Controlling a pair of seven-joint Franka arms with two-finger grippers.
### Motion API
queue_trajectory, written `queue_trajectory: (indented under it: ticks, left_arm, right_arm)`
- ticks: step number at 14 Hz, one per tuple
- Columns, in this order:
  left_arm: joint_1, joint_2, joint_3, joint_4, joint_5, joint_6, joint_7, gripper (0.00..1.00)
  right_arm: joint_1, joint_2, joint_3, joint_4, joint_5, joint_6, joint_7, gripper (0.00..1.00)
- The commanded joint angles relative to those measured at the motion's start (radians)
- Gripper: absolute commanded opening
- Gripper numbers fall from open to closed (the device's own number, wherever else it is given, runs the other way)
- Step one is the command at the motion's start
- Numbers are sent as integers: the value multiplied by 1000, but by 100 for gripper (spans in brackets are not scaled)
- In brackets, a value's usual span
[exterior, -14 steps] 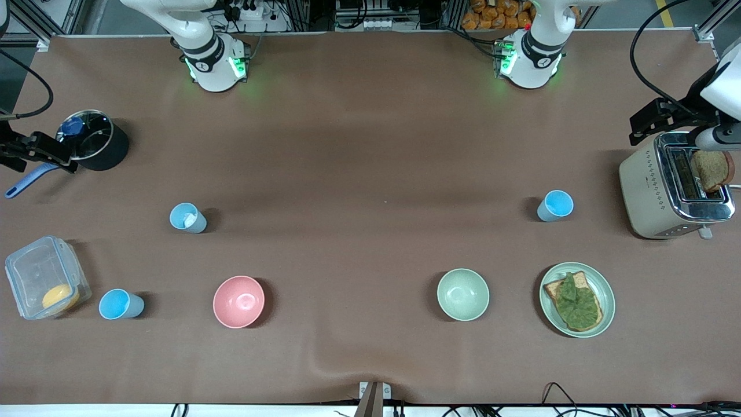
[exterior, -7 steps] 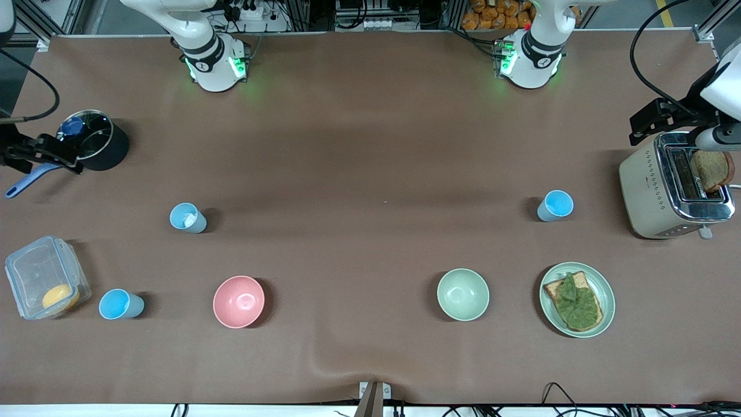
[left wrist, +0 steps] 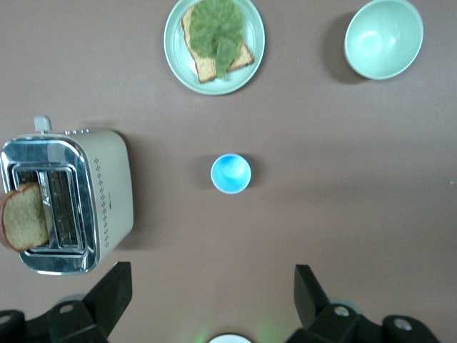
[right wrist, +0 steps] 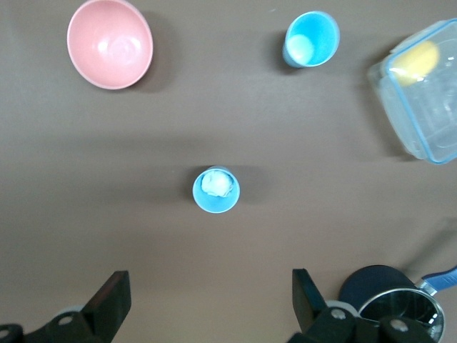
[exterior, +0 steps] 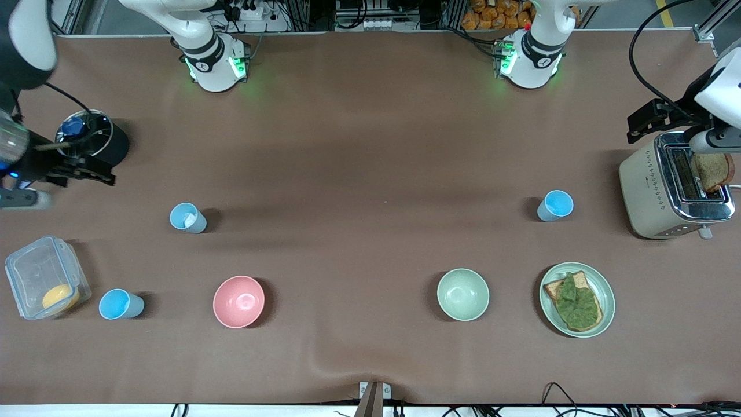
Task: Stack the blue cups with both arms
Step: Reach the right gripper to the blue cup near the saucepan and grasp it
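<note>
The robot's right gripper next needs to grab the cup with the white filling by its rim to stack the blue cups.
Three blue cups stand upright and apart on the brown table. One cup (exterior: 187,218), with something white inside, is toward the right arm's end; it shows in the right wrist view (right wrist: 216,190). A second cup (exterior: 120,304) stands nearer the front camera, beside the clear container; it also shows in the right wrist view (right wrist: 311,38). The third cup (exterior: 555,205) stands toward the left arm's end, beside the toaster; it shows in the left wrist view (left wrist: 230,174). My right gripper (exterior: 81,171) (right wrist: 208,300) is open and empty, high beside the black pot. My left gripper (exterior: 651,121) (left wrist: 212,296) is open and empty, high by the toaster.
A pink bowl (exterior: 238,301) and a pale green bowl (exterior: 462,294) sit near the front. A plate (exterior: 602,324) holds toast with greens. A toaster (exterior: 648,191) with a bread slice, a black pot (exterior: 113,150) and a clear container (exterior: 35,272) stand at the table's ends.
My right arm's hand has swung in over the table beside the black pot. The left gripper has barely shifted. The cups have not moved.
</note>
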Motion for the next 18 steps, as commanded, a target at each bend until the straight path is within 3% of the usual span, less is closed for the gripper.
queue_trajectory:
  ticks: [1,6,10,14,18]
  left_arm:
    - [4,-8,-9,-49,23,-19,-2,100]
    - [33,-12,-8,-219,23,45,0,100]
    - [80,-22,-11,-391,23,235,1,100]
    - [94,15,-12,-540,23,450,3,100]
    - [105,164,-11,-565,22,588,1,100]
  right_arm:
    - [43,46,-5,-37,9,45,21,100]
    - [55,43,-5,-293,9,339,21,100]
    - [61,58,-5,-527,9,658,23,100]
    - [71,167,-6,-589,8,817,24,100]
    - [77,208,-6,-614,8,852,26,100]
